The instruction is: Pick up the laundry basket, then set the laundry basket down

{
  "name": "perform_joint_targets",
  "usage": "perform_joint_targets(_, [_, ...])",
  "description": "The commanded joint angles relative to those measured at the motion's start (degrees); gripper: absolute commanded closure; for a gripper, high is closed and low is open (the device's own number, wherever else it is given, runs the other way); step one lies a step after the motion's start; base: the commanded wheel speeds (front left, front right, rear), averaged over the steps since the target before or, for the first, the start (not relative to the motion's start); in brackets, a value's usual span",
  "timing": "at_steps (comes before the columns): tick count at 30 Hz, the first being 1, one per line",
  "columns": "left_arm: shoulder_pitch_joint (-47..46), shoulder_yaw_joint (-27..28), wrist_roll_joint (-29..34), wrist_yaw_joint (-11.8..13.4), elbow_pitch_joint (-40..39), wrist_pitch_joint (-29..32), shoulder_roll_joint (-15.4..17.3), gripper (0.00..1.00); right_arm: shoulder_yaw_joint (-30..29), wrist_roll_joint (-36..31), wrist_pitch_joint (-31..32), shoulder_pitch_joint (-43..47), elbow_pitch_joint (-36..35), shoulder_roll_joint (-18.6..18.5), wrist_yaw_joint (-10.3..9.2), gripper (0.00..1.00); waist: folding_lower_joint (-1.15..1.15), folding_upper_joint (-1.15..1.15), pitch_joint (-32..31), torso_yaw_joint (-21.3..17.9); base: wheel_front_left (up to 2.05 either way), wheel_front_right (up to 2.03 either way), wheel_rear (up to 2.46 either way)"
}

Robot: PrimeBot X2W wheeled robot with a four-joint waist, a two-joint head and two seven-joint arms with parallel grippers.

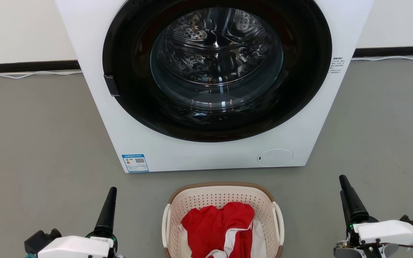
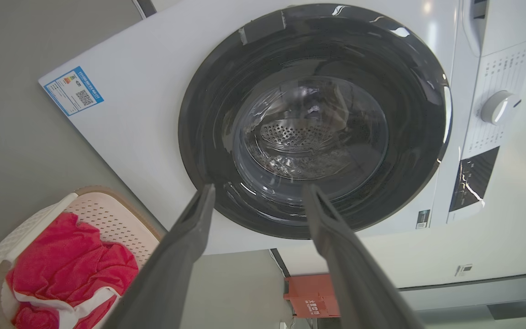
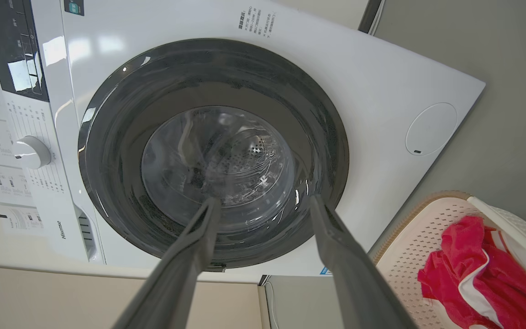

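The open laundry basket has loose red and white cloth (image 1: 221, 225) inside, so my left gripper should grab the basket next by its white side handle (image 1: 166, 225) to keep it level.
The laundry basket (image 1: 210, 198) stands on the grey floor just in front of the washing machine, between my two arms. It is cream with perforated walls, a brown rim and white side handles, and red and white cloth (image 1: 221, 225) lies in it. My left gripper (image 1: 112, 191) hovers to the basket's left, apart from it, and my right gripper (image 1: 343, 179) to its right. Both point toward the machine. In the left wrist view the left gripper (image 2: 259, 188) is open and empty, with the laundry basket (image 2: 107, 214) at lower left. The right gripper (image 3: 264, 199) is likewise open and empty, the laundry basket (image 3: 427, 237) at lower right.
A white front-loading washing machine (image 1: 192, 157) with a dark round glass door (image 1: 216, 64) stands right behind the basket. A white cable (image 1: 27, 74) runs along the wall base. A red box (image 2: 311, 297) sits by the wall beside the machine. Bare grey floor lies on both sides.
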Motion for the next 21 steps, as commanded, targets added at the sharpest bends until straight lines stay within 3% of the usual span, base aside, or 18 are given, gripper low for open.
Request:
perform_joint_targets(1, [-2.8, 0.3, 1.4, -0.2, -1.9, -0.3, 0.4, 0.00, 0.7, -1.2, -0.8, -2.3, -2.1, -0.8, 0.15, 0.00, -0.01, 0.00, 0.0, 0.0, 0.00, 0.00, 0.00])
perform_joint_targets(21, [-3.3, -1.0, 20.7, -0.3, -2.4, -3.9, 0.6, 0.00, 4.5, -16.1, -4.4, -3.0, -2.7, -2.7, 0.22, 0.00, -0.01, 0.00, 0.2, -0.3, 0.00, 0.00, 0.00])
